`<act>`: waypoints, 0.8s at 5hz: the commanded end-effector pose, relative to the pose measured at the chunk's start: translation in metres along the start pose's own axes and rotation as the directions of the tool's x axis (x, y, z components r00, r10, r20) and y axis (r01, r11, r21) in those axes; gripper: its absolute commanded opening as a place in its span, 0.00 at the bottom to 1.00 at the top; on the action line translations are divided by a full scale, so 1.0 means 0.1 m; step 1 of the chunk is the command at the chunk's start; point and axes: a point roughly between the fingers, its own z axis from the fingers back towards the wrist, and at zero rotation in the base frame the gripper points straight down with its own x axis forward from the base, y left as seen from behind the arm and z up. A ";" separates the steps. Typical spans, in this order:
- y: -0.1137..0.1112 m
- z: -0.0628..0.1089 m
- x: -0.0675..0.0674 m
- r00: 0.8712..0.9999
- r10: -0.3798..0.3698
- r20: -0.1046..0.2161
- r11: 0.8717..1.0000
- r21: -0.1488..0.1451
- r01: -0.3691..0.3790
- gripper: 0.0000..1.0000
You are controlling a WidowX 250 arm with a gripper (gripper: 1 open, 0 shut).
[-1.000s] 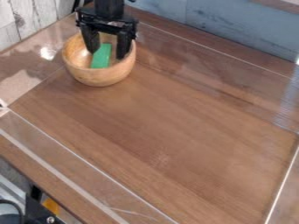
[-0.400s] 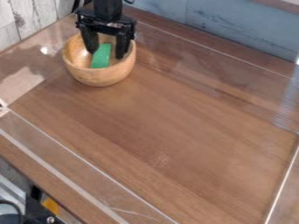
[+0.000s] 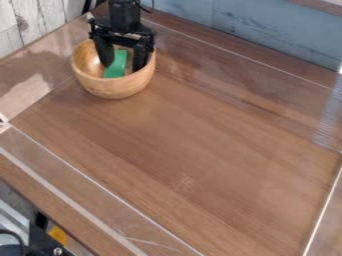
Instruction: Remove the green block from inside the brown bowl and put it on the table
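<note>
Next, my gripper grabs the block by its upper end to lift the green block out of the brown bowl (image 3: 110, 82).
The brown bowl (image 3: 110, 82) stands at the far left of the table (image 3: 201, 140). Inside it lies the green block (image 3: 118, 64), a bright green bar leaning toward the bowl's back. My black gripper (image 3: 120, 57) hangs straight down into the bowl, open, with one finger on each side of the block. The fingertips reach down about level with the block. Whether the fingers touch it I cannot tell.
Clear plastic walls (image 3: 80, 175) edge the tabletop on the near and left sides. A pale wall and a blue-grey panel (image 3: 267, 25) rise behind the table. The dark wood surface stretches right and toward the front of the bowl.
The gripper has sunk slightly lower into the bowl around the green block. Its fingers stay spread and the block has not moved.
</note>
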 end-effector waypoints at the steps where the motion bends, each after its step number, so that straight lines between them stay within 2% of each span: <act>1: 0.11 0.12 0.11 0.998 0.023 0.057 1.000 0.015 -0.024 1.00; 4: 0.17 -0.08 0.20 0.999 0.035 0.031 0.999 0.018 -0.036 1.00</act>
